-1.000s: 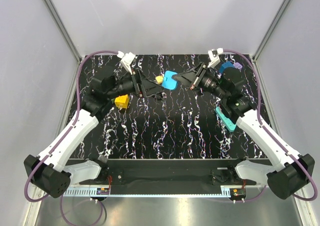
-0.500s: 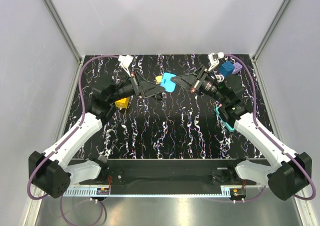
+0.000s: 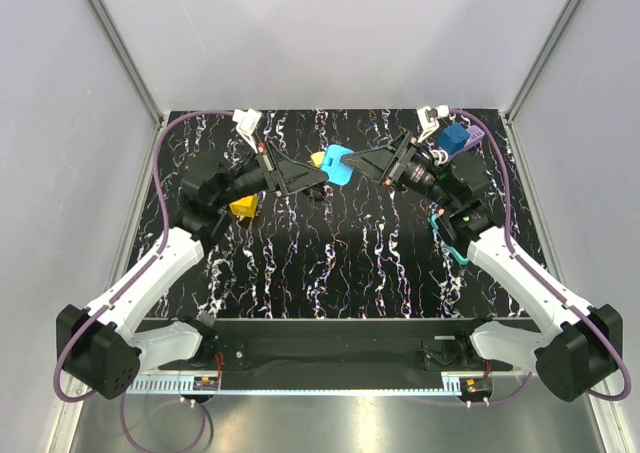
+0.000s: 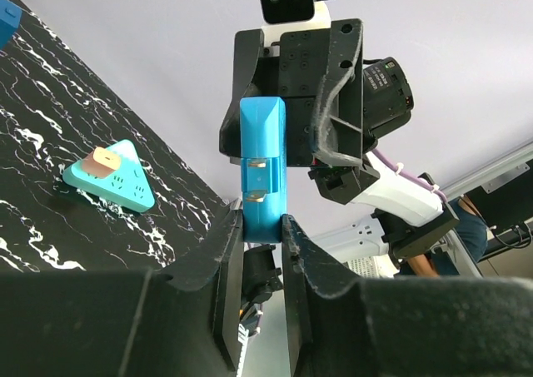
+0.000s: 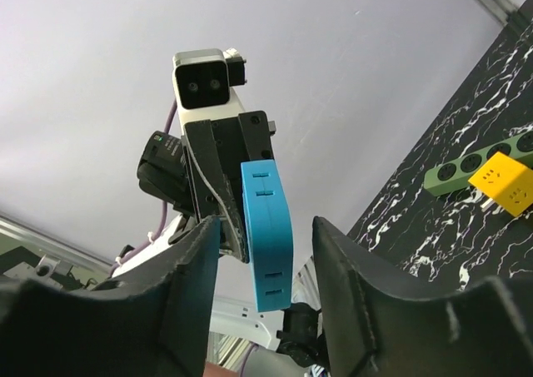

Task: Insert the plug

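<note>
My right gripper is going to grab the light blue plug block (image 3: 339, 165) next, by its sides and from the block's slotted side, so the block's prongs stay free to insert.
My left gripper (image 3: 325, 177) is shut on a light blue plug block (image 3: 339, 165) and holds it in the air above the back middle of the table. In the left wrist view the block (image 4: 262, 165) stands upright between my fingers (image 4: 226, 252), two metal prongs on its near face. My right gripper (image 3: 360, 161) is open just right of the block. In the right wrist view the block's slotted face (image 5: 268, 235) sits between the open fingers (image 5: 196, 260) of the right gripper (image 5: 266, 224), touching neither.
A yellow block (image 3: 243, 205) lies under the left arm, another yellow piece (image 3: 317, 159) behind the blue block. A blue cube (image 3: 455, 138) and a purple piece (image 3: 476, 131) sit back right. A teal socket (image 3: 452, 241) lies under the right arm. A green strip (image 5: 479, 162) shows too.
My right gripper has moved left and opened around the blue block. My left gripper has shifted slightly toward the back, still holding the block.
</note>
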Robot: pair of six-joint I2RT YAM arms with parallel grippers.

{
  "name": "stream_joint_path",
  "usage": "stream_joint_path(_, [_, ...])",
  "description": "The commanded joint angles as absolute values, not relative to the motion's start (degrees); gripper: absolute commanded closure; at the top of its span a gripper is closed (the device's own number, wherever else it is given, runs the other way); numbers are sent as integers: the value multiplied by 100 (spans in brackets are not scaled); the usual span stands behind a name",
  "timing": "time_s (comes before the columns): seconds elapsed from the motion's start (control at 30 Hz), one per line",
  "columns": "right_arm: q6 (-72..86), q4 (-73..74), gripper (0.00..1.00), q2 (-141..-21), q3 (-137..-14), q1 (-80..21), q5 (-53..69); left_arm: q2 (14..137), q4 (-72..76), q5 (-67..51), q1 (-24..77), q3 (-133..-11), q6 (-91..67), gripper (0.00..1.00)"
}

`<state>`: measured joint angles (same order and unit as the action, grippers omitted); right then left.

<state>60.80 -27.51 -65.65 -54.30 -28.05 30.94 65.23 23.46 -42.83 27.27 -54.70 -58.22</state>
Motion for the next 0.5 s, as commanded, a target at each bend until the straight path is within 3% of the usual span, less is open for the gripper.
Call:
stream_joint_path(0.0, [6091, -2892, 44, -6556, -5493, -2804, 3234, 6346, 2637, -4175, 2725, -5467, -5643, 100])
stream_joint_path(0.47, [6240, -3489, 45, -7066, -5546, -2979, 3392, 6574, 3252, -4122, 2874, -5265, -6055, 100])
